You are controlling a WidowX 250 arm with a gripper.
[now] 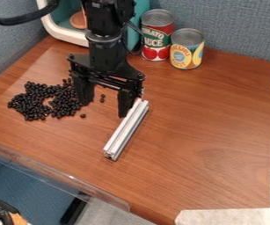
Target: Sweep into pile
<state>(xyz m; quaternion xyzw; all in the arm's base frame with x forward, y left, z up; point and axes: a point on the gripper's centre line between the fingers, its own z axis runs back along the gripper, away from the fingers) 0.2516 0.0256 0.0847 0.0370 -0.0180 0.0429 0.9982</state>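
The gripper grabs the middle of the silver metal bar [126, 129] next. That grab serves to sweep the loose black beans into a pile.
Small black beans [34, 102] lie in a loose heap at the left of the table, with a little bare gap inside the heap. A few stray beans [102, 98] rest just to its right. My gripper [106, 101] hangs open at the heap's right edge, its two fingers wide apart. The left finger is beside the beans, and the right one is by the upper end of a silver metal bar [126, 129]. That bar lies slanted on the wood, running down and left from there. Whether it touches the right finger I cannot tell.
Two cans, a red and green one [156, 37] and a yellow one [187, 50], stand behind on the right. A teal and white box [60, 26] is behind the arm. A clear edge strip [54, 173] runs along the front left.
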